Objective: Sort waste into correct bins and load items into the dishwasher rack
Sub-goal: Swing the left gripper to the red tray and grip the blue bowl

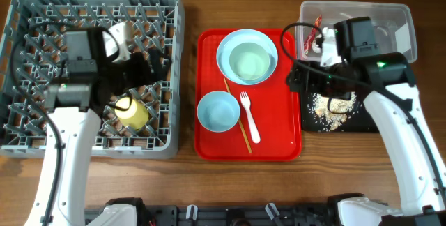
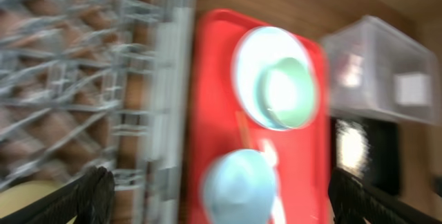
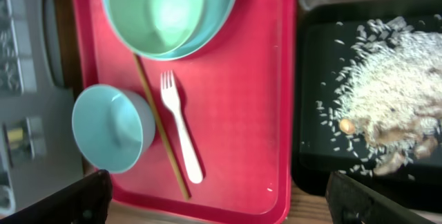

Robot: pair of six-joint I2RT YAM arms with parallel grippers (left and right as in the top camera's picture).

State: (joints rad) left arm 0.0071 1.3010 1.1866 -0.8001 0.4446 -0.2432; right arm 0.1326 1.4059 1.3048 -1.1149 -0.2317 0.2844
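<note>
I need to grab the second small bowl next with my left gripper by its rim on the chopsticks' side [image 1: 237,109], so its base stays free and the bowl can go tilted into the rack [image 1: 42,17].
The grey rack [image 1: 42,17] holds the yellow cup [image 1: 132,112]. The plate [image 1: 223,51], with a mint bowl [image 1: 249,62] in it, a second small bowl [image 1: 218,111], the white fork [image 1: 249,118] and a single chopstick [image 1: 237,118] lie on the red tray [image 1: 279,135]. My left gripper [image 1: 150,69] is open and empty above the rack's right side. My right gripper [image 1: 300,76] is open and empty between the red tray and the black tray [image 1: 306,114]. Rice crumbs [image 3: 387,86] lie in the black tray. The wrapper [image 1: 315,31] is in the clear tub [image 1: 390,17]. The white scrap is in the clear tub.
The left wrist view is blurred. It shows the rack's edge [image 2: 166,79], the red tray [image 2: 207,113] and the small bowl [image 2: 238,189]. The right wrist view shows the fork [image 3: 181,137] and one chopstick [image 3: 159,137] side by side.
</note>
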